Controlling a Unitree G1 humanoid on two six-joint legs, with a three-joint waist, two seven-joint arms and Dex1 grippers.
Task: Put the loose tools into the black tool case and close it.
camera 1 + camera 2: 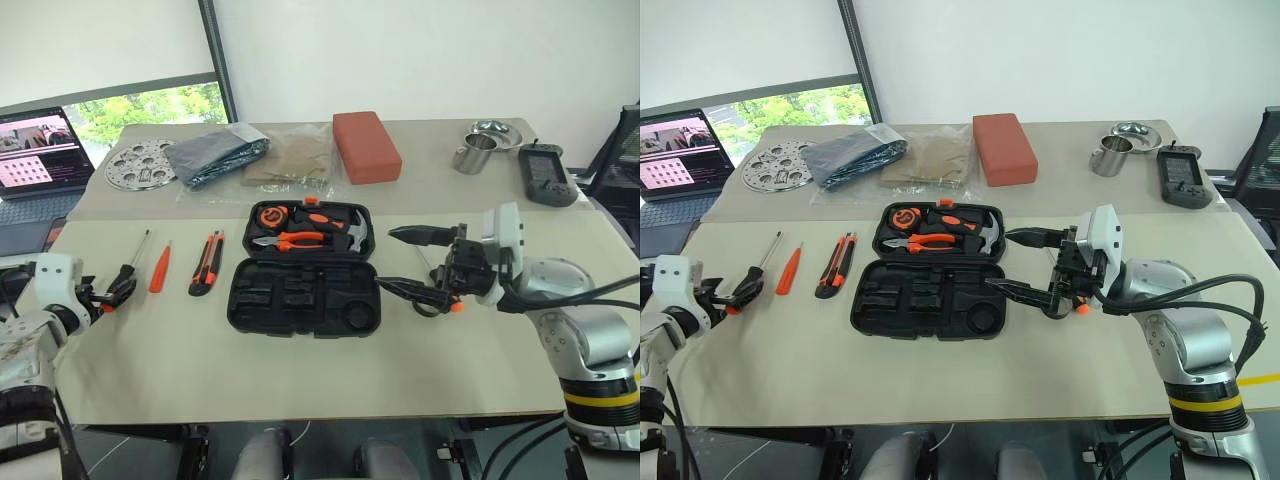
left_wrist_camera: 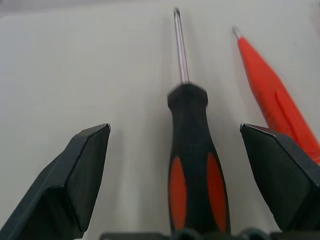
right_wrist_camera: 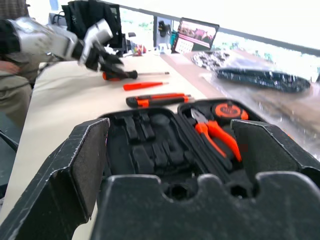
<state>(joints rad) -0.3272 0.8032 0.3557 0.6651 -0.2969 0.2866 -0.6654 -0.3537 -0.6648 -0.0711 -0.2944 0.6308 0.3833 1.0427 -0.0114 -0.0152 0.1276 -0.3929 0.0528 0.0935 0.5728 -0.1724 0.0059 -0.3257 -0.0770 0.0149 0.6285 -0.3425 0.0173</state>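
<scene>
My left gripper's fingers stand beside the handle above the table, so it is now time to close on the black-and-orange handle (image 1: 122, 284) (image 2: 196, 165).
The black tool case (image 1: 240, 305) lies open mid-table, its near half showing bare slots; the far half holds pliers, a hammer and a tape measure. To its left lie a utility knife (image 1: 207, 262), a thin orange screwdriver (image 1: 160, 268) and an orange-and-black screwdriver (image 2: 192, 165). My left gripper (image 1: 120, 287) is open, one finger on each side of that handle without touching it. My right gripper (image 1: 386, 258) hangs open at the case's right edge, pointing left. Beneath it lies another screwdriver (image 1: 455, 306), mostly hidden.
On the far table stand a red block (image 1: 366, 146), metal cups (image 1: 478, 152), a black handheld device (image 1: 546, 175), a dark bag (image 1: 215, 155) and a perforated metal disc (image 1: 140, 165). A laptop (image 1: 40, 150) sits at the far left.
</scene>
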